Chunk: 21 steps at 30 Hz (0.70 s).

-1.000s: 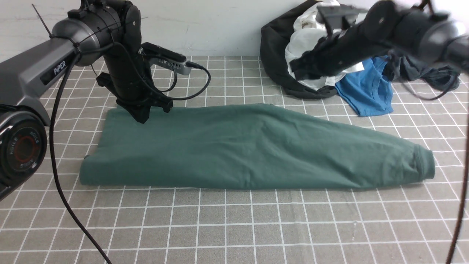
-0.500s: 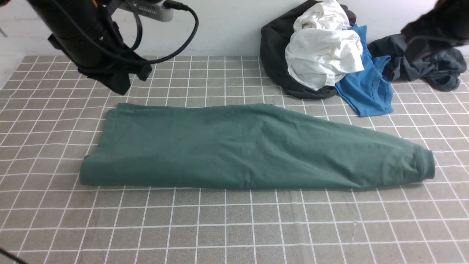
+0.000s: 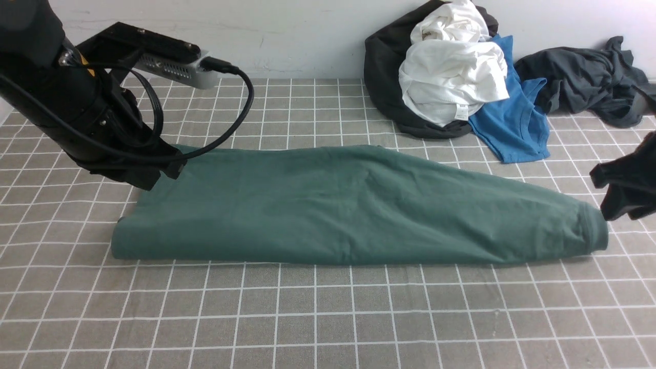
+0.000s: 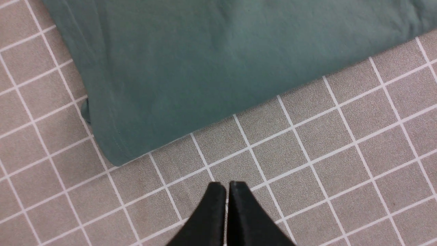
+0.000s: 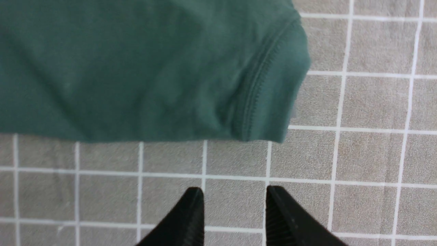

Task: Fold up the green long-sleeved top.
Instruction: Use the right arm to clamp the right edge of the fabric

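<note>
I should next use my right gripper to grab the green top by its ribbed collar edge (image 3: 591, 228). Then I can fold the green top's collar end over its body (image 3: 258, 203).
The green long-sleeved top (image 3: 348, 205) lies folded into a long strip across the checked cloth, hem at the left and sleeve cuff (image 3: 594, 230) at the right. My left gripper (image 3: 148, 179) hovers by the strip's far left corner, shut and empty. In the left wrist view its jaws (image 4: 227, 186) are closed over bare cloth just off the hem corner (image 4: 116, 147). My right gripper (image 3: 599, 197) hangs just right of the cuff, open with nothing in it. The right wrist view shows its jaws (image 5: 235, 193) apart, a short way off the cuff (image 5: 273, 92).
A heap of clothes sits at the back right against the wall: a black garment (image 3: 384, 77), a white one (image 3: 451, 72), a bright blue shirt (image 3: 512, 123) and a dark grey one (image 3: 589, 82). The left arm's cable (image 3: 241, 118) loops above the top's far edge.
The left arm lifted off the top's far left corner, swung up, and now hovers high beside it. The right arm moved from above the heap to beside the cuff, jaws spreading wider.
</note>
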Each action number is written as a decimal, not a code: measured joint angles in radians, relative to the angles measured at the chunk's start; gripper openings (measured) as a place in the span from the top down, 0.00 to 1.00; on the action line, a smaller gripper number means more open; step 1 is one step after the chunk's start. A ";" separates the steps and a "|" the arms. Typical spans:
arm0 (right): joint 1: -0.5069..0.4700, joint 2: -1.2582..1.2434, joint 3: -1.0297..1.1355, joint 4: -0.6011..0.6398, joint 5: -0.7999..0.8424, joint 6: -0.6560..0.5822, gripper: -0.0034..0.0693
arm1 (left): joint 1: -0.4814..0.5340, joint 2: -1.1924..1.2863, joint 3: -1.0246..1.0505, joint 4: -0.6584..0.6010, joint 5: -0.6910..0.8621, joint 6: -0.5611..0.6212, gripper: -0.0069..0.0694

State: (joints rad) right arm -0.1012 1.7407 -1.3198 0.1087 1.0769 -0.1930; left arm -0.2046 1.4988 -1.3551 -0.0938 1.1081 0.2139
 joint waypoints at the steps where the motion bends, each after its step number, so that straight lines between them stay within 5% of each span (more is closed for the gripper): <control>1: -0.019 0.034 0.002 0.000 -0.028 0.018 0.51 | 0.000 0.000 0.000 0.000 -0.008 0.000 0.92; 10: -0.043 0.209 0.003 0.055 -0.187 0.098 0.19 | 0.000 0.000 0.000 -0.001 -0.010 0.000 0.92; 21: -0.012 0.273 0.003 0.106 -0.256 0.101 0.21 | 0.000 0.000 0.000 0.000 -0.011 0.002 0.92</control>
State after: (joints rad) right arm -0.1132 2.0139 -1.3166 0.2143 0.8214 -0.0918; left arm -0.2046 1.4988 -1.3551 -0.0940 1.0974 0.2162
